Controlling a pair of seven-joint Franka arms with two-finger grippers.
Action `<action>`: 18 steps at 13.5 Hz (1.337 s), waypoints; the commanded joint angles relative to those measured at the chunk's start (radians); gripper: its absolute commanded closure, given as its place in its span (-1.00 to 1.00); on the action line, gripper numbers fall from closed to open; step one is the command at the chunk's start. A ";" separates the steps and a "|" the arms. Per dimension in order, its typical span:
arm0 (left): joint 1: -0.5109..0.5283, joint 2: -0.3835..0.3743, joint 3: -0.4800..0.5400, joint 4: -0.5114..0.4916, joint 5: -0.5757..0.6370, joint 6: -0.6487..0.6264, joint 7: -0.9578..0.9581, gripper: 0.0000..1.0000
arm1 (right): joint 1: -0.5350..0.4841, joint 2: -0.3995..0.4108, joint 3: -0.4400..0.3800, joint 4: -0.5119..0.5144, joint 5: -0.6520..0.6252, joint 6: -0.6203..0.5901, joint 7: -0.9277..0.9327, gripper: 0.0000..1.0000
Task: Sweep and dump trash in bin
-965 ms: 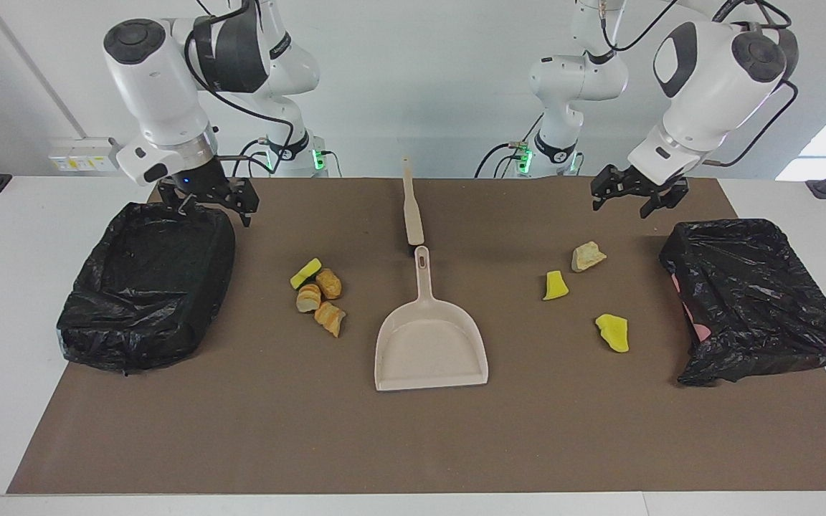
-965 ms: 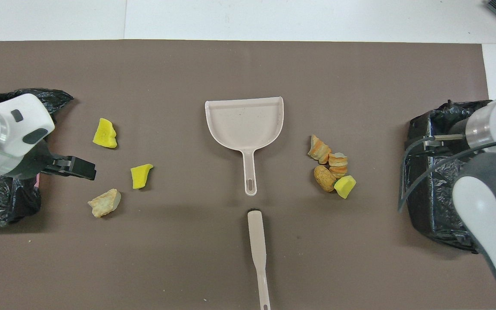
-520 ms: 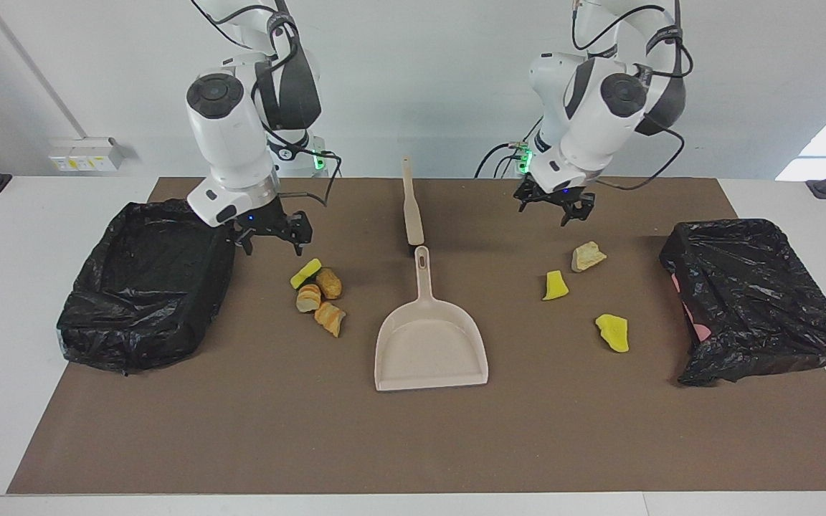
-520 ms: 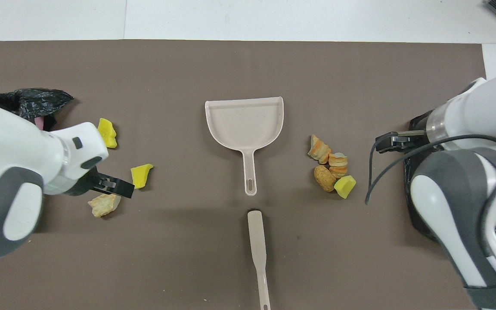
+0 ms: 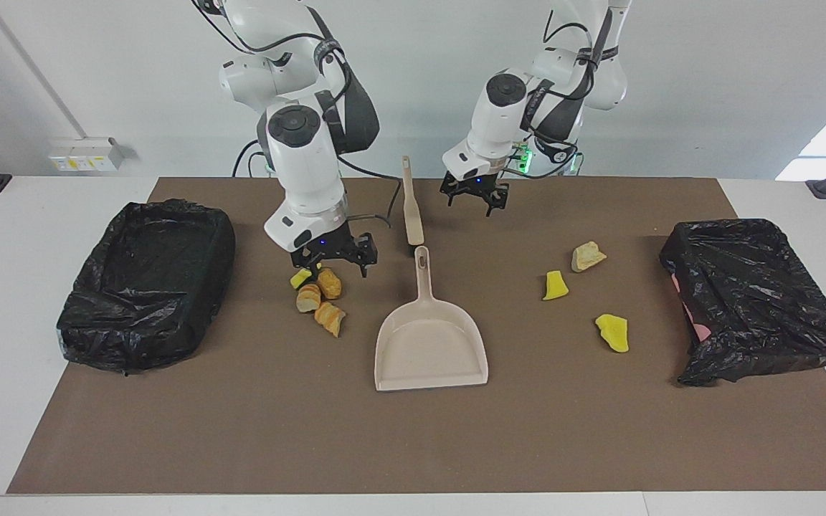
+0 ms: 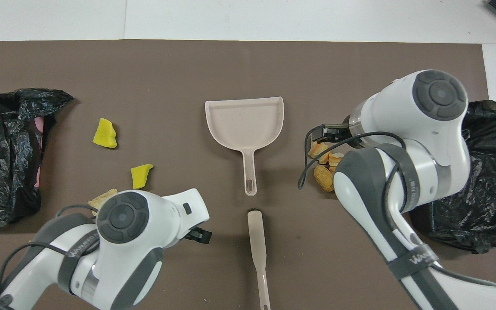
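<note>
I will pick up the beige dustpan next with my right gripper by its narrow handle (image 6: 249, 173), because its pan is wide and flat on the mat.
The trash lies in two groups on the brown mat. Bread-like lumps (image 5: 328, 283) and a yellow sponge chunk (image 5: 300, 277) cluster toward the right arm's end. A pale lump (image 5: 588, 256) and two yellow chunks (image 5: 555, 285) (image 5: 613, 332) lie toward the left arm's end. My right gripper (image 5: 333, 266) hangs open just over the cluster (image 6: 323, 178), which the arm partly covers from above. My left gripper (image 5: 474, 204) is open over bare mat beside the brush (image 5: 411, 208), holding nothing. A beige dustpan (image 5: 431, 344) lies mid-table, handle toward the robots.
Two bins lined with black bags stand on the mat's ends, one (image 5: 148, 287) at the right arm's end, the other (image 5: 757, 297) at the left arm's end. The brush (image 6: 257, 241) lies in line with the dustpan (image 6: 244, 120) handle.
Both arms have swung in from beside the bins toward the middle. The right gripper came over the bread cluster, the left gripper to beside the brush. Nothing on the mat moved.
</note>
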 commanded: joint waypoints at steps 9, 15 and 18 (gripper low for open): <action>-0.363 0.142 0.023 -0.005 -0.005 0.215 -0.493 -0.29 | 0.135 0.161 0.014 0.118 0.108 0.007 0.170 -1.00; -0.341 0.144 0.031 0.042 0.004 0.120 -0.486 1.00 | 0.188 0.215 0.014 0.106 0.073 0.076 0.147 -1.00; -0.315 0.137 0.031 0.042 0.024 0.077 -0.483 1.00 | 0.186 0.211 0.019 0.077 0.080 0.055 0.107 -0.75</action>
